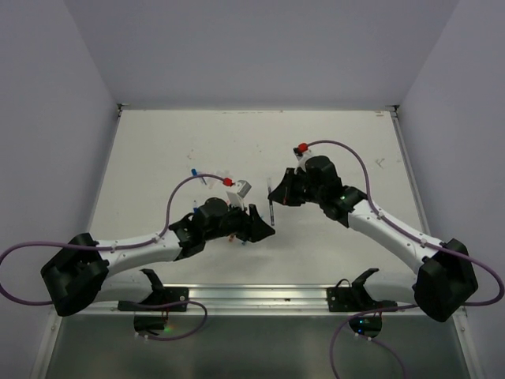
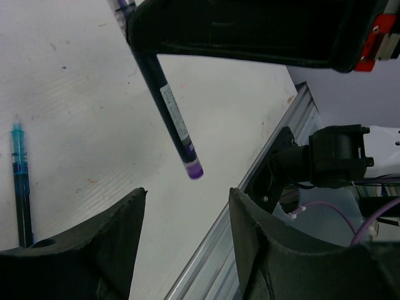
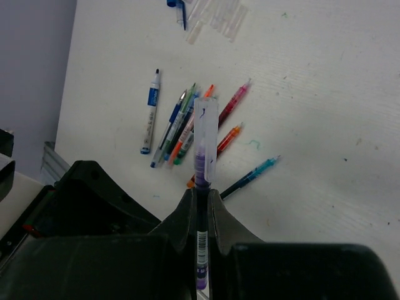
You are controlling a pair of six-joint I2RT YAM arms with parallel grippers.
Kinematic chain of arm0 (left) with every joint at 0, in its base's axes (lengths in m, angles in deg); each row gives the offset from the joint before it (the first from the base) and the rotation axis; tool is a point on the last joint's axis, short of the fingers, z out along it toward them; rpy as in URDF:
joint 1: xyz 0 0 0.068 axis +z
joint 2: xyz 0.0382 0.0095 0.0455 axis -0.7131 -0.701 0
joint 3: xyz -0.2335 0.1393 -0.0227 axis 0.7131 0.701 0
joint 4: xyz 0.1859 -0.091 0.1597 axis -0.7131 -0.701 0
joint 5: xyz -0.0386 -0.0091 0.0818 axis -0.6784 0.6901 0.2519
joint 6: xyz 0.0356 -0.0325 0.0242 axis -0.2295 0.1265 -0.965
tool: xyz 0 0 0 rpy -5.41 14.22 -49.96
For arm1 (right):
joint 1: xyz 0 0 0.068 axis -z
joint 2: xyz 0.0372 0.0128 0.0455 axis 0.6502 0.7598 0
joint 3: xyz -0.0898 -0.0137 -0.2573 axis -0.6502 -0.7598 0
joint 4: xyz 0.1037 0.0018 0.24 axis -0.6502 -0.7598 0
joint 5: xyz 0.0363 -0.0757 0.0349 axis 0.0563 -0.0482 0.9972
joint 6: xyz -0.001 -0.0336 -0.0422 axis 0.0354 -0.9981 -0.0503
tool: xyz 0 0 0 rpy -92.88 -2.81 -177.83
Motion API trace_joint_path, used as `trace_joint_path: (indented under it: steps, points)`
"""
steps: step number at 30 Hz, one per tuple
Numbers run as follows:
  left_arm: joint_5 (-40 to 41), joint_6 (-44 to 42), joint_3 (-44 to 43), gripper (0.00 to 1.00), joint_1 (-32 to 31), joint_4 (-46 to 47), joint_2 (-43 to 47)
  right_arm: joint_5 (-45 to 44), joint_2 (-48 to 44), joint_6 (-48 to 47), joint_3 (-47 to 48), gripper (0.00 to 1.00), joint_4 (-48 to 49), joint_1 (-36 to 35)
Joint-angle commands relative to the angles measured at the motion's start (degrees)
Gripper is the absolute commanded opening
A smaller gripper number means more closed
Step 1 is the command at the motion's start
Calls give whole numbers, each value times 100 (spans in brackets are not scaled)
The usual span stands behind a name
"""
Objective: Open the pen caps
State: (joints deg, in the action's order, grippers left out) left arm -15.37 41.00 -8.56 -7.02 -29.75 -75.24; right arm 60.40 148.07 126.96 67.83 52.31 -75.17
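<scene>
I need to grip the dark purple pen next with my left gripper by its purple end (image 1: 272,222) (image 2: 191,162), so the clear cap stays free to pull off.
My right gripper (image 3: 201,195) is shut on a dark purple pen (image 3: 200,181) and holds it above the table. A clear cap (image 3: 205,122) sits over the pen's tip. In the top view this pen (image 1: 271,210) hangs from the right gripper (image 1: 278,194), just right of my left gripper (image 1: 264,226). In the left wrist view the left gripper (image 2: 187,195) is open and empty, with the pen's purple end (image 2: 194,169) just beyond its fingertips. Loose clear caps (image 3: 215,15) and a blue cap (image 3: 178,6) lie left of the table's middle.
Several uncapped pens (image 3: 181,128) lie in a bunch on the table, with a teal pen (image 3: 253,175) a little apart; it also shows in the left wrist view (image 2: 20,181). The metal rail (image 2: 219,250) at the table's near edge is close to the left gripper.
</scene>
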Motion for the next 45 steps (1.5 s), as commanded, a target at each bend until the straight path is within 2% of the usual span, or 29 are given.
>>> trace_joint_path:
  steps: [1,6,9,12,13,15,17,21,24,27,38,41,43,44,45]
  points:
    - [219,-34,-380,59,30,272,-71,188,-91,350,-113,0,639,-186]
    - [351,-157,-583,59,39,183,-264,197,-47,456,-157,0,807,-362]
    - [360,-219,-680,54,39,148,-396,180,-56,508,-184,0,868,-424]
    - [421,-236,-724,28,48,34,-467,153,-82,544,-201,0,894,-450]
    - [448,-245,-715,14,39,-18,-467,153,-82,544,-193,0,894,-459]
    - [518,-280,-663,0,39,-71,-414,153,-73,552,-193,0,912,-459]
    - [614,-333,-601,0,39,-151,-283,144,-82,535,-236,0,999,-459]
    - [703,-412,-373,0,39,-239,7,-74,-73,316,-184,32,895,-450]
    - [641,-430,-329,0,39,-335,113,-137,58,105,35,40,701,-459]
    - [571,-439,-329,0,39,-485,87,-128,164,69,237,42,727,-459]
    - [342,-368,-197,0,39,-441,96,135,533,122,590,37,912,-459]
    - [333,-359,-197,0,39,-441,131,249,621,192,590,27,999,-459]
    - [351,-351,-170,0,39,-450,183,276,647,236,537,18,1000,-459]
    - [360,-351,-170,0,39,-458,184,276,656,254,528,11,1139,-459]
    - [360,-351,-188,0,39,-485,192,259,674,254,519,0,1132,-459]
